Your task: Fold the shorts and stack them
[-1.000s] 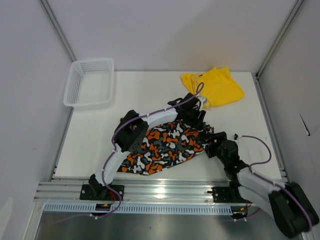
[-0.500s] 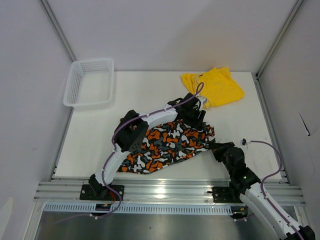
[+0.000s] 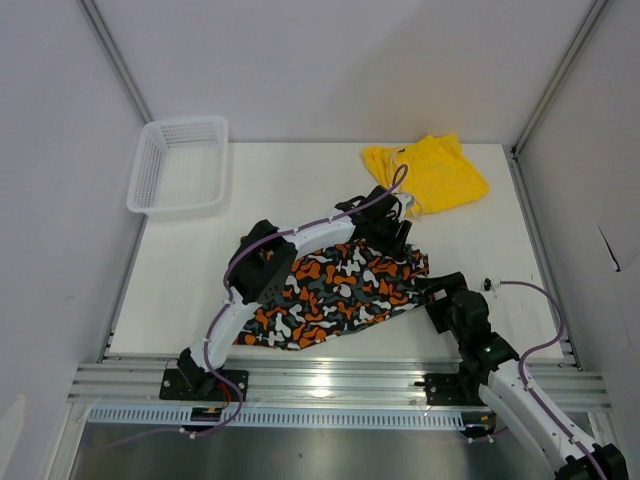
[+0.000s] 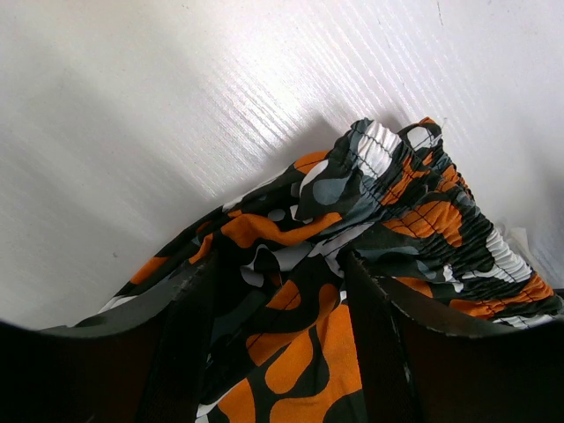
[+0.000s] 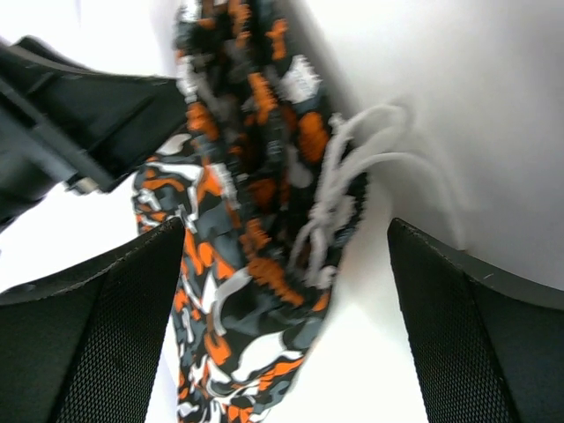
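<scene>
My right gripper should next grab the waistband edge of the patterned shorts point(image 3: 335, 295) at the white drawstring. Then it can fold that end of the shorts over.
The patterned shorts point(image 3: 335, 295) lie spread at the table's near middle. My left gripper point(image 3: 398, 238) is at their far right corner by the waistband. In the left wrist view, bunched patterned cloth point(image 4: 414, 203) fills the gap of that gripper point(image 4: 282, 344), which is shut on it. My right gripper point(image 3: 432, 288) is at the shorts' right edge. In the right wrist view it point(image 5: 286, 335) is wide open, with the patterned shorts point(image 5: 238, 264) and their white drawstring point(image 5: 348, 176) lying loose ahead of it. The yellow shorts point(image 3: 430, 172) sit crumpled at the far right.
A white mesh basket point(image 3: 180, 165) stands at the far left corner. The left arm point(image 3: 265, 265) reaches across the patterned shorts, and its black end point(image 5: 79, 115) shows close to the right gripper. Metal frame posts run along both sides.
My right gripper opened wider at the shorts' right edge, and its arm swung so the elbow dropped toward the near edge. The left arm has stayed put.
</scene>
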